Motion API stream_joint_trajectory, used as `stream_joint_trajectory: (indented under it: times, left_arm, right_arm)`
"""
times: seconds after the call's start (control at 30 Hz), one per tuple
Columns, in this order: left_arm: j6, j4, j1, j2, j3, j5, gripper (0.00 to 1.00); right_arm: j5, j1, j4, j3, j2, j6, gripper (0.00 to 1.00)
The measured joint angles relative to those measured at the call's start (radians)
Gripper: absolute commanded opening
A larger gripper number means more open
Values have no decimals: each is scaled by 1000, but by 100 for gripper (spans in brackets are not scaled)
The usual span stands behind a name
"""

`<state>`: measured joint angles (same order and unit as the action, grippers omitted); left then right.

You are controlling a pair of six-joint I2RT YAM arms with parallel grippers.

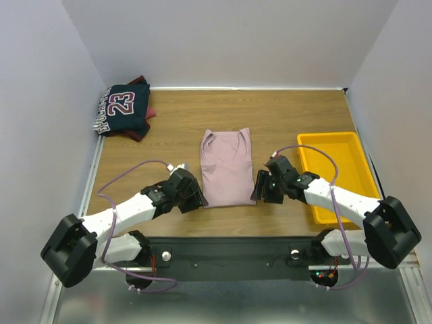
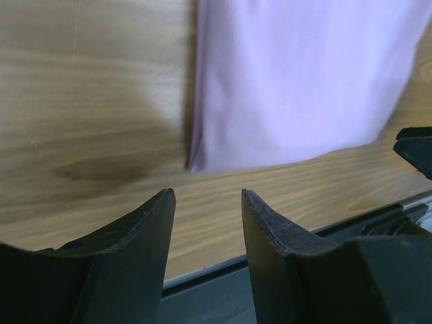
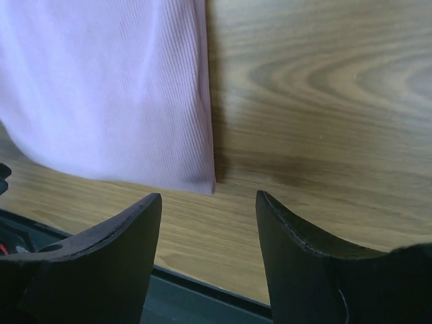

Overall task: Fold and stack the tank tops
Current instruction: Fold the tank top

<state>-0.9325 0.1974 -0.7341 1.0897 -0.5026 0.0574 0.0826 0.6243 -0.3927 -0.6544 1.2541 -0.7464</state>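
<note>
My left gripper picks up the dusty pink tank top's near hem corner (image 1: 206, 205) next, to fold the hem over the far end of the tank top.
The dusty pink tank top (image 1: 227, 166) lies flat, folded lengthwise, on the wood table's middle, its hem toward the arms. My left gripper (image 1: 197, 200) sits just off its near left corner, open, nothing between the fingers; in the left wrist view that pink corner (image 2: 202, 162) lies just beyond my left gripper (image 2: 208, 196). By the near right corner my right gripper (image 1: 259, 192) is open and empty too; in its own view the pink cloth (image 3: 108, 88) ends just ahead of my right gripper (image 3: 208, 199). The navy "23" tank top (image 1: 123, 108) rests folded on the maroon one (image 1: 146, 120) at the far left.
A yellow plastic tray (image 1: 337, 175) stands at the right, close behind my right arm. White walls close in the table on three sides. A dark rail (image 1: 229, 250) with the arm bases runs along the near edge.
</note>
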Motion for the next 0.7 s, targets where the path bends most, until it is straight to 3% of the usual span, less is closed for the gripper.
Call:
stream_joint_trajectory:
  times: [0.7]
  left_arm:
    - [-79,-112,-13,112,39,23,50]
  right_arm:
    - [6,39,86,69,56,-154,49]
